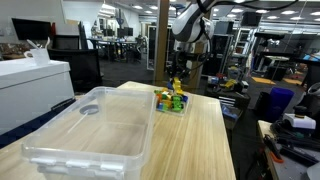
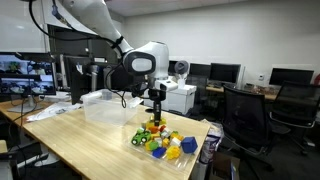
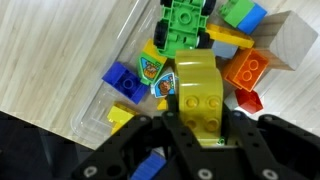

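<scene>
The olive-yellow toy brick is just above the bricks inside the clear tray, so my gripper needs to open now.
My gripper [image 3: 201,125] is shut on an olive-yellow toy brick [image 3: 198,92] and holds it just above a small clear tray [image 3: 95,115] of toy bricks. Below it lie a green toy car [image 3: 186,22], blue bricks [image 3: 125,80], an orange brick [image 3: 250,68], a red piece [image 3: 247,100] and a yellow piece. In both exterior views the gripper [image 1: 177,80] [image 2: 155,112] hangs over the brick tray [image 1: 171,102] [image 2: 160,142] near the table's end.
A large clear plastic bin [image 1: 90,130] [image 2: 108,105] stands on the wooden table [image 1: 190,140] [image 2: 90,140] beside the tray. Office chairs [image 2: 245,115], desks and monitors surround the table. A white cabinet [image 1: 30,85] stands at one side.
</scene>
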You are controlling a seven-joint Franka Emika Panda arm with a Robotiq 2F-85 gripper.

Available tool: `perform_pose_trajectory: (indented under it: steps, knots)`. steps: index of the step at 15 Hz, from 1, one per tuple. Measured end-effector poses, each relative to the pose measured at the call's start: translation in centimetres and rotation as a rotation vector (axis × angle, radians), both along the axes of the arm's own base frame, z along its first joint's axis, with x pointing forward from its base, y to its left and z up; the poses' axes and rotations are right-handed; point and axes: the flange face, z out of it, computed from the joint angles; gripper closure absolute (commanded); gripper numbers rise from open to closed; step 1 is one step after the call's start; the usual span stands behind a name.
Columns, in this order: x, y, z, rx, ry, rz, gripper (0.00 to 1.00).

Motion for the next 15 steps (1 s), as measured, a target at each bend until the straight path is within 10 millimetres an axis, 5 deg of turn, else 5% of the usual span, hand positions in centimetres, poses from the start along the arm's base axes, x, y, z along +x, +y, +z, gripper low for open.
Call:
perform_pose_trajectory:
  steps: [2,3,8,9,11,15]
  knots:
    - [0.00,0.00,0.00,0.000,0.000,0.000,0.64]
    - [0.00,0.00,0.00,0.000,0.000,0.000,0.39]
    - [0.13,0.27,-0.02,0.002,-0.001,0.005,0.03]
    - [0.15,0.29,-0.01,0.001,-0.002,0.005,0.19]
    - [0.19,0.38,-0.03,0.002,-0.002,0.007,0.04]
    - [0.23,0.49,-0.04,0.002,-0.002,0.008,0.03]
